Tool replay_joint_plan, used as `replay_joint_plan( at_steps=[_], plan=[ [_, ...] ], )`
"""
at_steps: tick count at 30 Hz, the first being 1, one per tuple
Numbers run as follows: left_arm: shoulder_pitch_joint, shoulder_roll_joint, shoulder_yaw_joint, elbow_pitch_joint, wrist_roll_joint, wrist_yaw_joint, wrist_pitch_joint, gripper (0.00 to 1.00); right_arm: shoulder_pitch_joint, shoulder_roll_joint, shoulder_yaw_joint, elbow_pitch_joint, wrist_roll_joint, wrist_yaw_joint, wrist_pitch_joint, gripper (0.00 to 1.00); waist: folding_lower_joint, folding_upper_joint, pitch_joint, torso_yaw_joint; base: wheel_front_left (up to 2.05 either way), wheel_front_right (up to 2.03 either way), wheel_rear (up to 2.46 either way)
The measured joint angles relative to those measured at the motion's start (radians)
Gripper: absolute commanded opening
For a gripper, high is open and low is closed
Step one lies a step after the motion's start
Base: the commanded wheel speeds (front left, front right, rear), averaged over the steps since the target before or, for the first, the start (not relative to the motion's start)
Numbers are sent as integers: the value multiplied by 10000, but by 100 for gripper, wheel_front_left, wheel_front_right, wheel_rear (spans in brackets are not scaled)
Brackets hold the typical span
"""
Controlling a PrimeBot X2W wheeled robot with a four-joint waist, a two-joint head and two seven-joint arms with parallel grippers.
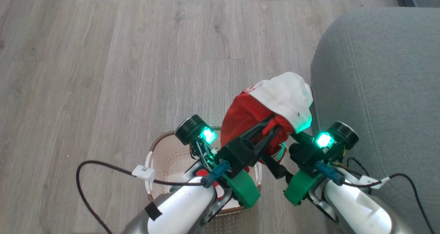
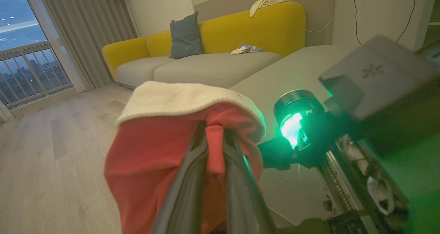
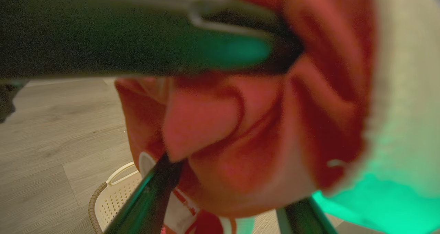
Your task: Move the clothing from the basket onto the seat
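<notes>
My right gripper takes hold of the red hat by its red lower part (image 1: 277,147) next, to carry the clothing onto the seat (image 1: 378,89).
A red hat-like piece of clothing (image 1: 245,115) with a white band hangs above the basket's far right edge, close to the seat (image 1: 378,89). My left gripper (image 1: 272,121) is shut on a fold of its red fabric (image 2: 154,151), pinched between the fingertips (image 2: 206,137). My right gripper (image 1: 280,148) reaches in from the right. Its fingers (image 3: 151,192) stand wide apart with the red cloth (image 3: 240,124) bulging between them. The cream basket (image 1: 161,137) sits on the floor below my arms. More red and white clothing (image 3: 185,210) lies inside it.
Wooden floor (image 1: 103,72) stretches left and ahead of the basket. Black cables (image 1: 103,165) loop off both wrists. The left wrist view shows a yellow sofa (image 2: 275,24) with a grey-blue cushion (image 2: 185,36) and cloths on it, and a balcony window (image 2: 24,55) at left.
</notes>
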Motion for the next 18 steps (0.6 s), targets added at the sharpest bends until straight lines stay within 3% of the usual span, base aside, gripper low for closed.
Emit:
replay_joint_plan(
  at_steps=[4, 5, 6, 18],
  plan=[
    [-6, 0, -36, 12, -54, 56, -2, 0, 1, 198, -217, 54, 2, 0, 0, 100, 0, 0, 9, 75, 0, 0, 0],
    [-11, 0, -44, 12, -119, 58, 0, 0, 1, 228, -270, 59, 6, 0, 0, 37, 0, 0, 10, 91, 0, 0, 0],
    [-17, 0, -59, 12, -144, 59, 0, 0, 1, 257, -324, 102, 8, 0, 0, 0, 0, 0, 5, 106, 0, 0, 0],
    [-35, -10, 123, 144, -199, 217, -77, 0, 77, 558, -1308, 71, 249, 0, 2, 0, 0, 0, -91, 133, 0, 0, 0]
  ],
)
